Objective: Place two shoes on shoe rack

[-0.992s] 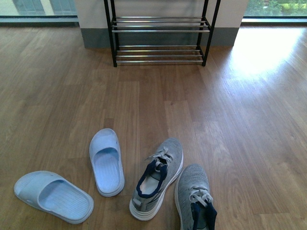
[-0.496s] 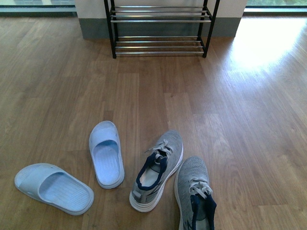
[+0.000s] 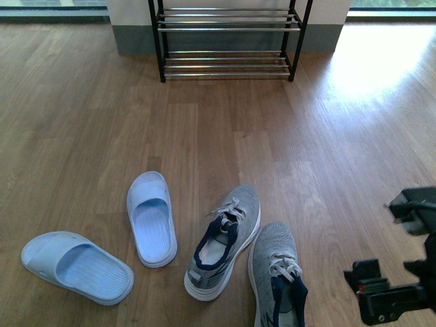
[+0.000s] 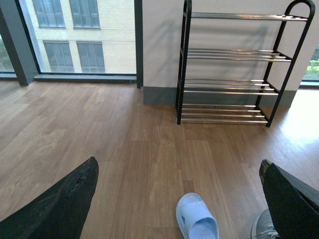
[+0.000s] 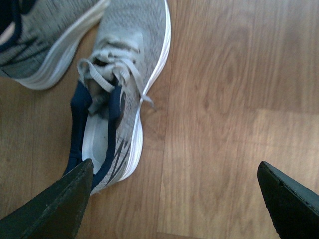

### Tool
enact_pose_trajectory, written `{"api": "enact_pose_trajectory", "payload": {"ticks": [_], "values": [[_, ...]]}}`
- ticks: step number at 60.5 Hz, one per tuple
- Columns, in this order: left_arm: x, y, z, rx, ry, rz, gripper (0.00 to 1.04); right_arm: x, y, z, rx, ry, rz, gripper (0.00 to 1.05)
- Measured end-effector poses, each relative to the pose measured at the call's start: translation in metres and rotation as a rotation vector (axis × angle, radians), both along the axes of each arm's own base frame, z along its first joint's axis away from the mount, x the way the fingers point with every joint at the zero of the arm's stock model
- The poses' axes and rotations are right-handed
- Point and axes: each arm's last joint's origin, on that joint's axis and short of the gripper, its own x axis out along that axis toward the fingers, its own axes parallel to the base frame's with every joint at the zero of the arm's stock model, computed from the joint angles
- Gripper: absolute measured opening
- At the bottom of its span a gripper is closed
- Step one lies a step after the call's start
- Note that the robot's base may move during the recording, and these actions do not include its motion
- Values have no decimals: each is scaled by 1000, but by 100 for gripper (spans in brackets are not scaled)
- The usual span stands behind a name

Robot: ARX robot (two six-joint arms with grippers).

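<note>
The grey toe of the first shoe is broad and rounded, so the robot's right hand should next grab that shoe by the side of its navy collar, a thin standing edge.
Two grey knit shoes with white soles lie on the wood floor: one angled with its toe toward the rack, the other beside it, nearer me. The shoe rack stands at the far wall, its chrome shelves bare. My right gripper hangs open to the right of the nearer shoe. In the right wrist view, that gripper is above bare floor, with the shoe beside one finger. My left gripper is open and faces the rack. It holds nothing.
Two light blue slippers lie left of the shoes, one close to them, the other further left. The left wrist view shows a slipper below the gripper and tall windows left of the rack. Sunlight glares on the floor at right.
My right gripper has come into the front view at the lower right, beside the nearer shoe. The view tilted down slightly a second ago. Shoes and slippers have not moved.
</note>
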Motion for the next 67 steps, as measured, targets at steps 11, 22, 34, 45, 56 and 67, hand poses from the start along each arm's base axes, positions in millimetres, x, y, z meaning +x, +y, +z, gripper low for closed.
{"api": "enact_pose_trajectory", "payload": {"ticks": [11,22,34,45,56,67], "values": [[0,0,0,0,0,0,95,6,7,-41,32,126,-42,95],[0,0,0,0,0,0,95,15,13,-69,68,184,-83,95],[0,0,0,0,0,0,95,25,11,-86,88,211,-125,95],[0,0,0,0,0,0,95,33,5,-97,92,215,-147,95],[0,0,0,0,0,0,95,35,4,-99,105,222,-145,95],[0,0,0,0,0,0,95,26,5,-71,109,176,-134,95]]}}
